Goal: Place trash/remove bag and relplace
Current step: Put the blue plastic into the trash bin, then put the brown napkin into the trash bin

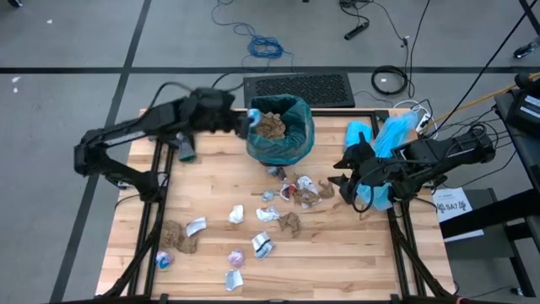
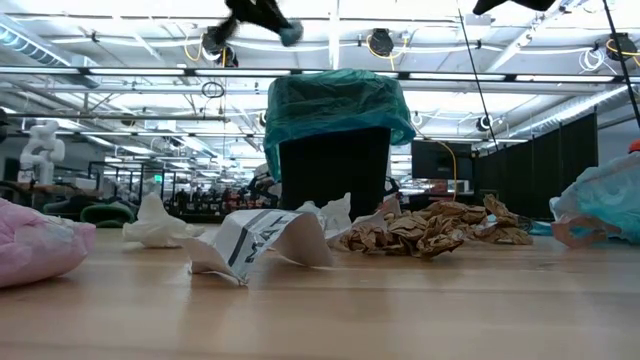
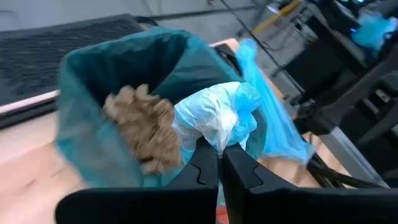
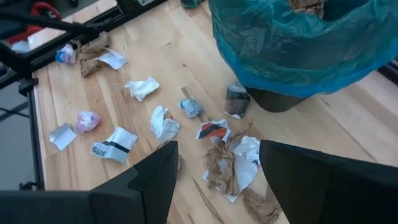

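Note:
My left gripper moves the wrapper inward, toward the brown wads, before letting go of it, since the wrapper (image 1: 254, 116) overlaps the bag's rim (image 1: 249, 132).
The black bin (image 1: 291, 156), lined with the dark teal bag (image 1: 295, 135), stands at the table's far middle, with brown paper wads (image 1: 270, 125) inside it. My left gripper (image 1: 250, 118) hovers over the bin's left rim, shut on a white and pale-blue wrapper (image 3: 217, 118); the low view shows it high above the bin (image 2: 335, 160). My right gripper (image 4: 217, 180) hangs open above the table right of the bin (image 1: 348, 181), touching nothing. Several trash scraps (image 1: 291, 196) lie on the table (image 1: 211, 177) in front of the bin. My left gripper pinches the crumpled white and pale-blue wrapper by its lower end (image 3: 219, 142) between its two fingertips (image 3: 204, 163). The fingers slant down from the table's left. The wrapper is lifted clear, bulging beyond the fingertips over the bag's open mouth (image 3: 124, 56).
A paler sky-blue plastic bag (image 1: 384, 135) lies at the table's right far corner. Brown wads, white wrappers and pink and blue scraps (image 4: 118, 146) are strewn over the table's middle and near left. A black mat (image 1: 299, 89) and cables lie on the floor beyond the far edge.

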